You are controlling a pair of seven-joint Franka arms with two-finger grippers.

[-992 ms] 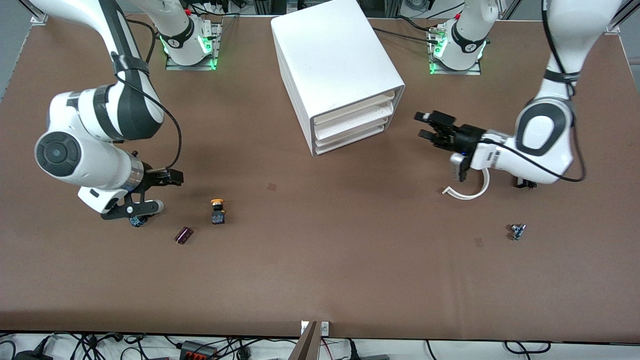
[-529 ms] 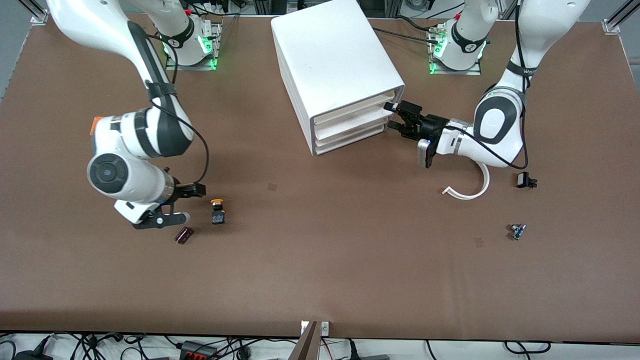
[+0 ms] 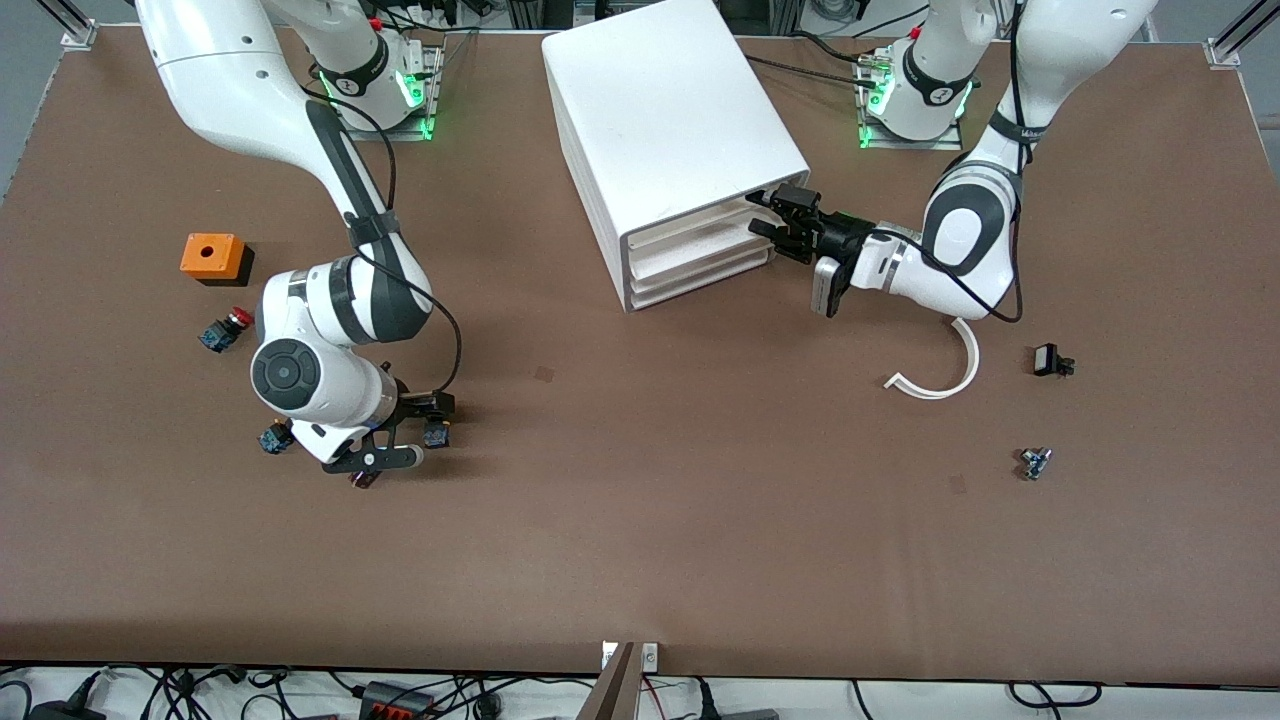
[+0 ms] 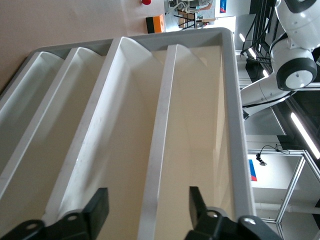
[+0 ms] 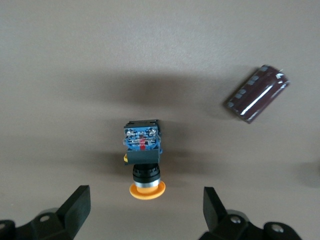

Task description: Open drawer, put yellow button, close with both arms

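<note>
My right gripper takes hold of the yellow button by its blue and grey block next, to put the button into the drawer.
The yellow button (image 3: pixel 436 436) lies on its side on the table toward the right arm's end; the right wrist view shows its orange cap, black collar and blue body (image 5: pixel 142 150). My right gripper (image 3: pixel 424 432) hangs low over it, open, with the cap between the fingers (image 5: pixel 77 205) and untouched. The white cabinet (image 3: pixel 670 110) has three drawers, all shut. My left gripper (image 3: pixel 772 212) is open at the front of the uppermost drawer (image 3: pixel 700 220). In the left wrist view its fingers (image 4: pixel 100 210) straddle that drawer's front lip (image 4: pixel 162 125).
A maroon cylinder (image 3: pixel 362 479) lies beside the button, also in the right wrist view (image 5: pixel 256 93). An orange box (image 3: pixel 212 257), a red-capped switch (image 3: pixel 225 328) and a small blue part (image 3: pixel 272 438) lie nearby. A white curved strip (image 3: pixel 945 375) and small parts (image 3: pixel 1050 360) lie toward the left arm's end.
My right gripper has moved across to hang over the yellow button, uncovering the orange box and red switch. My left gripper has moved in to the uppermost drawer's front.
</note>
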